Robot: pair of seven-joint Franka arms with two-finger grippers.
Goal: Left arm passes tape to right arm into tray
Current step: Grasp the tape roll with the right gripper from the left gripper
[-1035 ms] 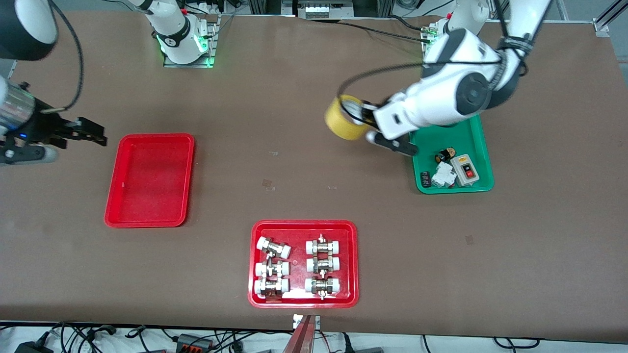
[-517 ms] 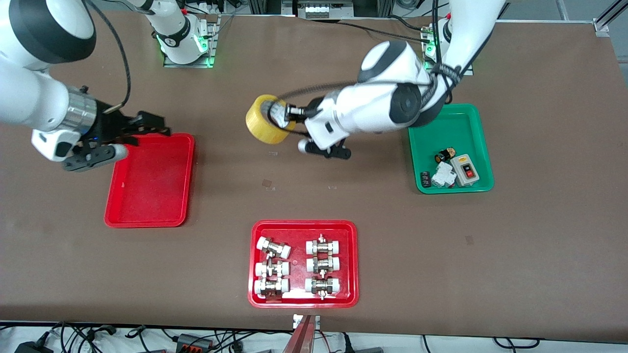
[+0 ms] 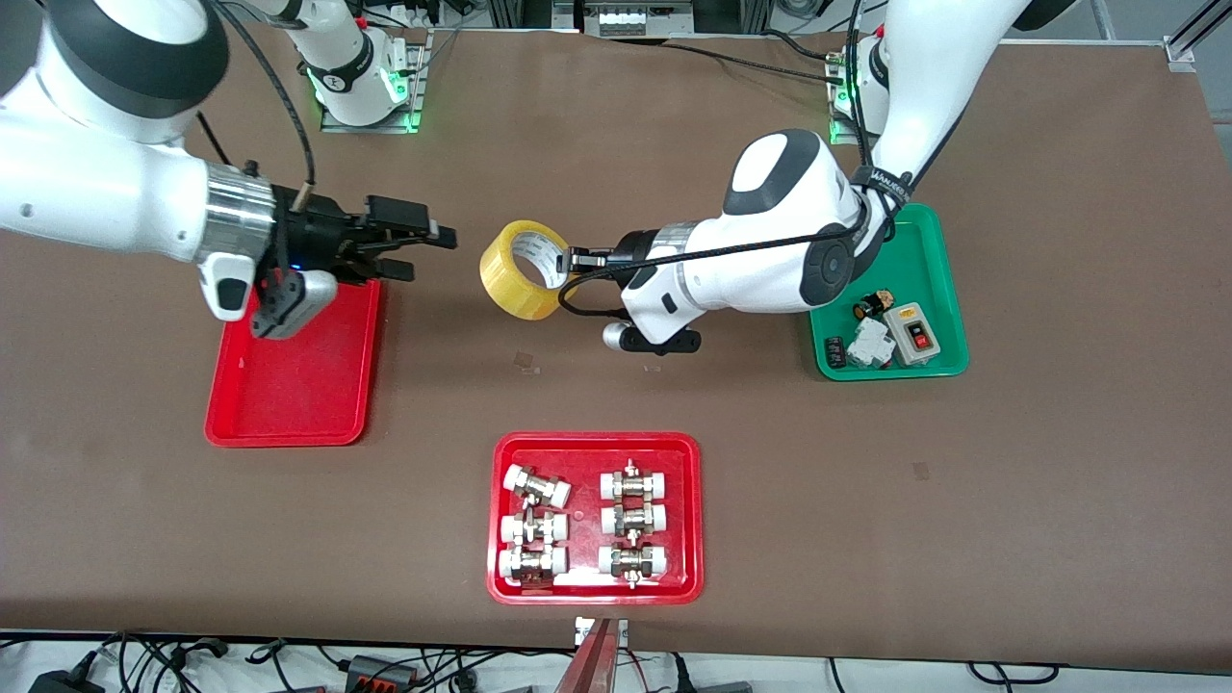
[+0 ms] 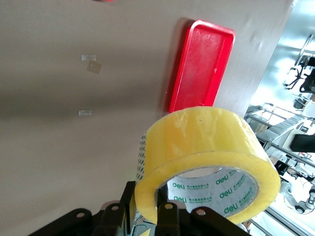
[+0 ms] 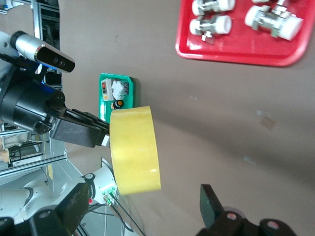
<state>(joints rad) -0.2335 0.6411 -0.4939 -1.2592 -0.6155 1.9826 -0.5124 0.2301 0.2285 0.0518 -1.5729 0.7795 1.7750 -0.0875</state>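
The tape needs to be taken over and brought into the plain red tray [image 3: 289,404], so my right gripper should grab it by its yellow outer rim [image 3: 497,275] next.
The yellow tape [image 3: 521,269] hangs in the air over the middle of the table, held by my left gripper [image 3: 570,262], which is shut on its wall with one finger inside the white core. It fills the left wrist view [image 4: 206,147] and shows in the right wrist view [image 5: 134,149]. My right gripper [image 3: 423,241] is open, in the air just off the plain red tray's [image 3: 289,404] corner, its fingers pointing at the tape with a wide gap between them. The tray holds nothing and also shows in the left wrist view [image 4: 202,64].
A red tray [image 3: 500,520] with white-capped metal fittings lies near the table's front edge. A green tray [image 3: 914,250] with small electrical parts lies at the left arm's end, partly under the left arm.
My left arm has carried the tape from beside the green tray toward the table's middle and turned it. My right gripper has moved in across the plain red tray toward the tape.
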